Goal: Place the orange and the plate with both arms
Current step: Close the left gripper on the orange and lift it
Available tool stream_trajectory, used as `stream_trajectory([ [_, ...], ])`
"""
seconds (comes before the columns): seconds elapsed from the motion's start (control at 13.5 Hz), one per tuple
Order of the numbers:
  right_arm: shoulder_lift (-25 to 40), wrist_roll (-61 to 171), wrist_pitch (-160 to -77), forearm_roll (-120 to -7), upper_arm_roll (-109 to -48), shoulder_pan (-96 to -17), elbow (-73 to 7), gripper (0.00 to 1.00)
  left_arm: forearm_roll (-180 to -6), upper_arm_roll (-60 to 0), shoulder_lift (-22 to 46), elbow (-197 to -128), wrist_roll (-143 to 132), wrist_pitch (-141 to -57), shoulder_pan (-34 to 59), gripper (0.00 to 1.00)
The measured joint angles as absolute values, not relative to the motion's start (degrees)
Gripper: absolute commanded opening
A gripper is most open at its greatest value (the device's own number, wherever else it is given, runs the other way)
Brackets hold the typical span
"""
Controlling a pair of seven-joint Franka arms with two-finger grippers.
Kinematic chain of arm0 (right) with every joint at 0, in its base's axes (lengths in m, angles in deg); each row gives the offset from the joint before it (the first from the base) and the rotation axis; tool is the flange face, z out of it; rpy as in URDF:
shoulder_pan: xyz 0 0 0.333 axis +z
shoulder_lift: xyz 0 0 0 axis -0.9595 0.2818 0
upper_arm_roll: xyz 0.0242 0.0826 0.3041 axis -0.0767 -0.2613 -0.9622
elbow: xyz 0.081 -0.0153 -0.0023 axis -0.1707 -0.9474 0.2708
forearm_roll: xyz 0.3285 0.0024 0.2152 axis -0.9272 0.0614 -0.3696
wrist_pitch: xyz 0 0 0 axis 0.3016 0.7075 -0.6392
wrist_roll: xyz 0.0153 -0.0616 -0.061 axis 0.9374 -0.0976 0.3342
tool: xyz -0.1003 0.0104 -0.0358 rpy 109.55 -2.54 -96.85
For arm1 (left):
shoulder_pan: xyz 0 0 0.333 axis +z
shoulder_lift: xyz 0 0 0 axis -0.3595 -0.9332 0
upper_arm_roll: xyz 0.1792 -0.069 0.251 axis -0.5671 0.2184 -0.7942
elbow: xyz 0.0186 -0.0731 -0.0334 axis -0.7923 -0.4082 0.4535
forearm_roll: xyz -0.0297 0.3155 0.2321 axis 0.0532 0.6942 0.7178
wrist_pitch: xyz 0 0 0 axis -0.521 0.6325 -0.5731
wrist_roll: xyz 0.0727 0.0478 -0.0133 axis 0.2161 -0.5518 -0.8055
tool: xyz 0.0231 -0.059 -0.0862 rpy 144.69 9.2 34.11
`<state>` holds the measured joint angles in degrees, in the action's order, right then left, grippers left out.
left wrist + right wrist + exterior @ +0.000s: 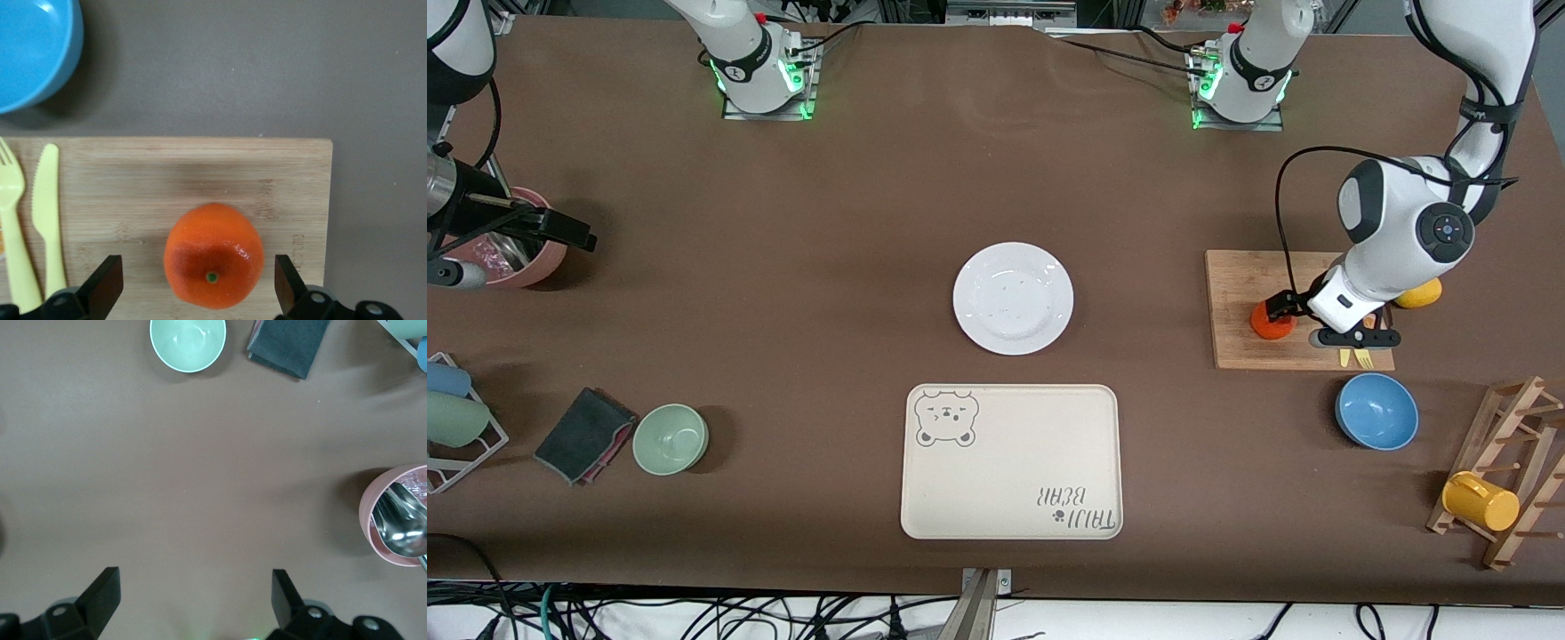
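My left gripper needs to grip the orange by its round body (1270,325) next, to put the orange on the white plate (1013,298).
The orange (1270,323) (213,255) sits on a wooden cutting board (1245,276) (167,173) toward the left arm's end of the table. My left gripper (1352,339) (199,287) hangs over the board, open. Its fingers (107,283) flank the orange on both sides with a gap on each. The white plate (1013,298) lies in the middle of the table, with nothing on it. My right gripper (569,231) (195,600) is open and holds nothing, over the table at the right arm's end beside a pink bowl (525,258) (393,513).
A cream bear tray (1009,462) lies nearer the camera than the plate. A blue bowl (1376,411) (30,47), yellow fork and knife (47,207) and a lemon (1420,293) are around the board. A green bowl (671,438) (187,343), dark cloth (585,434) and mug rack (1494,480) stand near the front.
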<state>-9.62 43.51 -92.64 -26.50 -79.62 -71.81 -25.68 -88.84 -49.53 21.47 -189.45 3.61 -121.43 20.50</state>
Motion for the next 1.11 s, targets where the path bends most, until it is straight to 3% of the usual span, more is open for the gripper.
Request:
stream_trajectory([
  [0.82,-9.6,43.5,-92.6,-26.5,-79.6,-71.8,-25.7,1.0,-89.9,-49.5,16.9,-190.7,3.6,-127.0,20.2,1.0],
  [0.96,-9.6,43.5,-92.6,-26.5,-79.6,-71.8,-25.7,1.0,-89.9,-49.5,16.3,-190.7,3.6,-127.5,20.2,0.8],
  [1.11,-9.6,43.5,-92.6,-26.5,-79.6,-71.8,-25.7,1.0,-89.9,-49.5,16.4,-190.6,3.6,-127.7,20.2,0.52],
])
